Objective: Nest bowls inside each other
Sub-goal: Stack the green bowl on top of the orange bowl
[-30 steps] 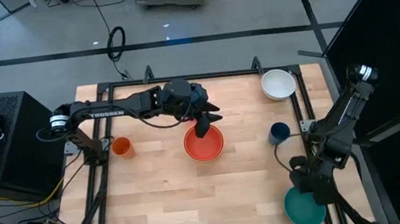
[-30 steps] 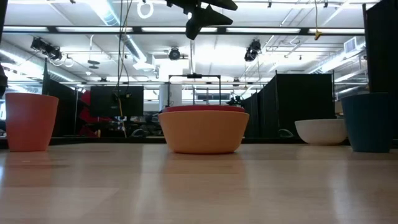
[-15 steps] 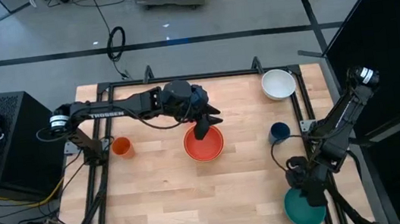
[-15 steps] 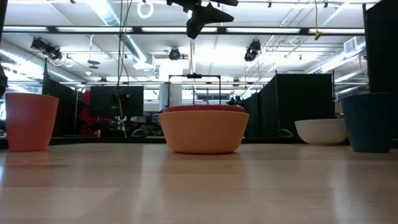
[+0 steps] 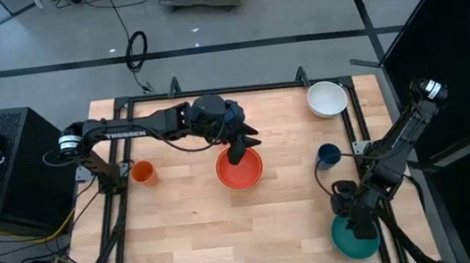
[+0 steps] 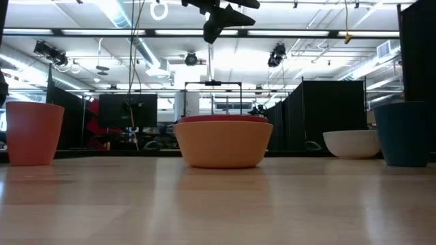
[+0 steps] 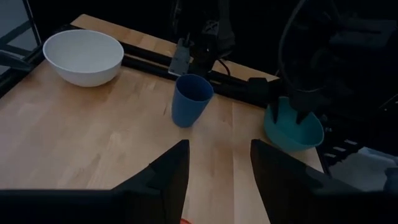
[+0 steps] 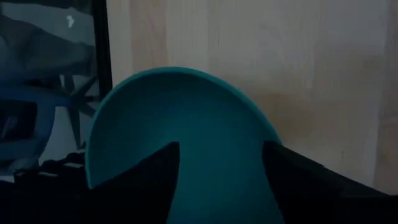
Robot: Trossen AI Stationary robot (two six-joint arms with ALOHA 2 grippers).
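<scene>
My right gripper takes hold of the teal bowl next, to nest it inside the red bowl (image 5: 240, 169), and grips the teal bowl by its rim.
A red bowl (image 5: 240, 169) sits nested in an orange-yellow bowl (image 6: 221, 144) at the table's middle. My left gripper (image 5: 237, 152) hangs open above them with nothing between its fingers. A white bowl (image 5: 327, 99) stands on its base at the far right. A teal bowl (image 5: 356, 238) lies at the near right corner. My right gripper (image 5: 351, 214) is open right over it, pointing steeply down. In the right wrist view one finger (image 8: 155, 180) is over the bowl's inside and the other (image 8: 298, 180) is at its rim. My right gripper comes at the teal bowl's rim (image 8: 264, 134) from above, its fingers apart on either side of the wall. I cannot tell whether either finger touches the bowl. The bowl stays down on the table.
A dark blue cup (image 5: 328, 154) stands between the white and teal bowls. A small orange cup (image 5: 142, 172) stands at the left. The black frame rail (image 5: 363, 134) runs along the right edge beside the teal bowl. Bare wood lies in the near middle.
My right gripper has opened its fingers over the teal bowl. Its arm has swung a little toward the table's left, and the wrist has rolled. The red, orange-yellow and white bowls stay where they were, but the teal one has shifted slightly toward the far side.
</scene>
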